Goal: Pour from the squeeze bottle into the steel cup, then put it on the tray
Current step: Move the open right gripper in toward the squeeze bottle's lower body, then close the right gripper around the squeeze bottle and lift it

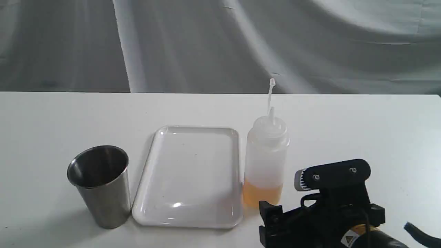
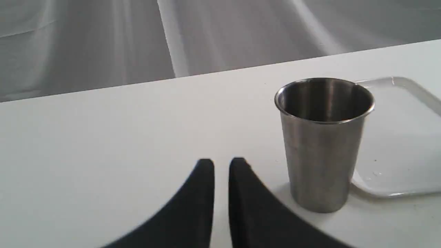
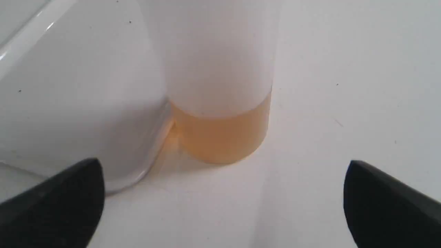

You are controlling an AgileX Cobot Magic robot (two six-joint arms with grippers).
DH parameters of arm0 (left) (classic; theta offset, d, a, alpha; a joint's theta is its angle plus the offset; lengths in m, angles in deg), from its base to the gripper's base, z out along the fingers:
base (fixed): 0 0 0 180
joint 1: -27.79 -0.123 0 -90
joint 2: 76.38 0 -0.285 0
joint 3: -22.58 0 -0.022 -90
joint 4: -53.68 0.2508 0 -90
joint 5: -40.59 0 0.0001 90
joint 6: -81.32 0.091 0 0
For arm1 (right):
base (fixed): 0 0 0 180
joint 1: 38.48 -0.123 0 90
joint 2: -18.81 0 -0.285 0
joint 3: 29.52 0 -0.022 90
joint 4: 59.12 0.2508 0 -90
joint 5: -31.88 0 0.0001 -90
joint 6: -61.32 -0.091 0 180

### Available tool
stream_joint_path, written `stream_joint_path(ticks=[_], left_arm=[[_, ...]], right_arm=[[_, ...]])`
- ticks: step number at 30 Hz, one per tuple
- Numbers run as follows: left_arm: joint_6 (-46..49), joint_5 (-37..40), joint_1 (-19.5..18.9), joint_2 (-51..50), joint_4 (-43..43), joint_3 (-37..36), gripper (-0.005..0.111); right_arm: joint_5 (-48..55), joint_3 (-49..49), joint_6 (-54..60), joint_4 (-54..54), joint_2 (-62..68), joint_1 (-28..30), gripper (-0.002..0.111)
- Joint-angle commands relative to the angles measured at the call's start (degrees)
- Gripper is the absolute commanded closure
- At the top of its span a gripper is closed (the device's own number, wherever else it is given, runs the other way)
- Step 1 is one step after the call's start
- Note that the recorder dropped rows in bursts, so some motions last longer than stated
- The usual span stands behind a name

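Observation:
Next, my right gripper grabs the squeeze bottle by its body (image 1: 265,161), leaving the squeeze bottle's nozzle (image 1: 271,114) free to pour into the steel cup.
The squeeze bottle (image 1: 265,162) stands upright on the table just right of the tray (image 1: 187,175), with amber liquid low inside and its cap tether sticking up. At the left of the tray stands the steel cup (image 1: 98,186), upright and empty. My right gripper (image 3: 224,165) is open, low at the table's front; its fingers (image 3: 69,196) are spread wider than the bottle (image 3: 220,103), a short way in front of it and not touching. My left gripper (image 2: 221,163) is shut with nothing in it, beside the cup (image 2: 324,144) and apart from it. It is out of the exterior view.
The right arm's black wrist body (image 1: 332,203) fills the front right corner of the table. A grey draped cloth (image 1: 220,44) hangs behind the white table (image 1: 361,131). The tray's corner (image 3: 137,172) lies close to the bottle's base.

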Motion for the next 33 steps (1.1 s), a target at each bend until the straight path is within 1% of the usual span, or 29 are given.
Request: stream_joint_path(ticks=[1,16,20,33], left_arm=[[-0.1,-0.4,0.2,0.3,0.0,-0.3,0.098],[-0.1,-0.4,0.2,0.3,0.0,-0.3,0.098],[-0.1,-0.4,0.2,0.3,0.0,-0.3,0.098],[-0.1,-0.4,0.2,0.3,0.0,-0.3,0.098]], right_arm=[[-2.8,0.2,-0.2,-0.1,2.4,-0.1,0.016],[-5.1,-6.6,-0.2,-1.0,9.6,0.1,0.016],[-5.5,-9.1,-0.2,0.9,11.8,0.1,0.016],[-5.5,-15.5,-0.8,-0.5,15.3,6.0,0.016]])
